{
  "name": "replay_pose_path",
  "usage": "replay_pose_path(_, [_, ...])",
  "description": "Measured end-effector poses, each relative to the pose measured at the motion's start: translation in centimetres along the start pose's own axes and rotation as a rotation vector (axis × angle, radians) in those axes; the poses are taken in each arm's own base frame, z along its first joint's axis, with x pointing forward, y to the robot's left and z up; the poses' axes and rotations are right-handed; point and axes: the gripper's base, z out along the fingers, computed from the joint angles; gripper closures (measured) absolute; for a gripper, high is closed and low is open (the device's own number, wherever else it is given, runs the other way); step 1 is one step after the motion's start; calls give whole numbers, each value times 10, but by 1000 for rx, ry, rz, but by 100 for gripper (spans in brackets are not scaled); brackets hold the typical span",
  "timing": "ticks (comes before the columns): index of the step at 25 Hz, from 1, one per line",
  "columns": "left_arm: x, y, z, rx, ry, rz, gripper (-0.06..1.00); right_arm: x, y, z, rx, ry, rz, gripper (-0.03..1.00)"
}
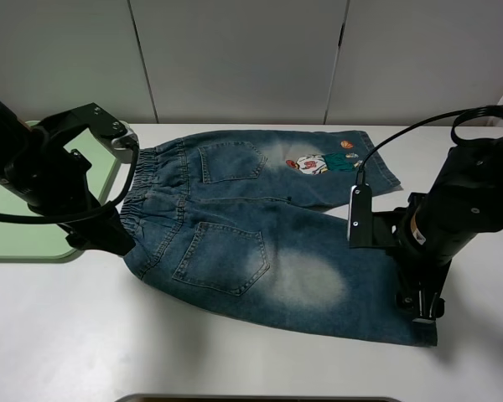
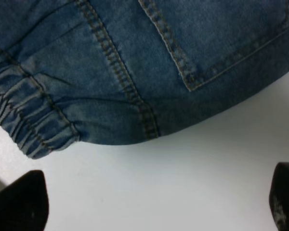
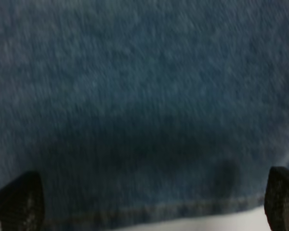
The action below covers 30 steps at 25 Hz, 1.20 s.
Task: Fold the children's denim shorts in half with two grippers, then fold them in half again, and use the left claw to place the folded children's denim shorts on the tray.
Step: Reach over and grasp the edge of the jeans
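Observation:
I will grab the plain leg's hem point(image 1: 425, 335) with my right gripper next, to fold the children's denim shorts in half over the cartoon patch point(image 1: 318, 162).
The children's denim shorts point(image 1: 268, 226) lie flat on the white table, back pockets up. The gathered waistband is at the left and the legs point right. A cartoon patch point(image 1: 318, 162) sits on the far leg. My left gripper point(image 1: 109, 237) is open just off the waistband's near corner. In the left wrist view point(image 2: 154, 207) its fingertips point(image 2: 19, 202) stand wide apart over bare table, the shorts point(image 2: 135, 62) just beyond them. My right gripper point(image 1: 419, 306) is low at the near leg's hem. It is open over the denim point(image 3: 144, 96) in the right wrist view point(image 3: 149, 202). The pale-green tray point(image 1: 17, 226) lies at the left, partly hidden by my left arm.
A white table point(image 1: 109, 335) carries everything. A pale panelled wall point(image 1: 235, 59) runs behind it. A dark edge point(image 1: 260, 399) shows at the table's front. The right arm's black cable point(image 1: 402, 134) arcs over the far leg.

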Motion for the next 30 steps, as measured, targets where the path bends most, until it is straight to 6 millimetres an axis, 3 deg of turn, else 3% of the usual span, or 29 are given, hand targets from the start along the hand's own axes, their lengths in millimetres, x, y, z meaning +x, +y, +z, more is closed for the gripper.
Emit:
replay_pose_path(8, [0, 0, 1, 2, 4, 0, 4, 3, 14, 17, -44, -13, -45, 27])
replay_pose_path(16, [-2, 1, 1, -13, -17, -2, 4, 2, 19, 16, -98, -21, 9, 27])
replay_pose_path(30, [-5, 3, 1, -28, -48, -13, 4, 5, 29, 15, -216, 10, -61, 27])
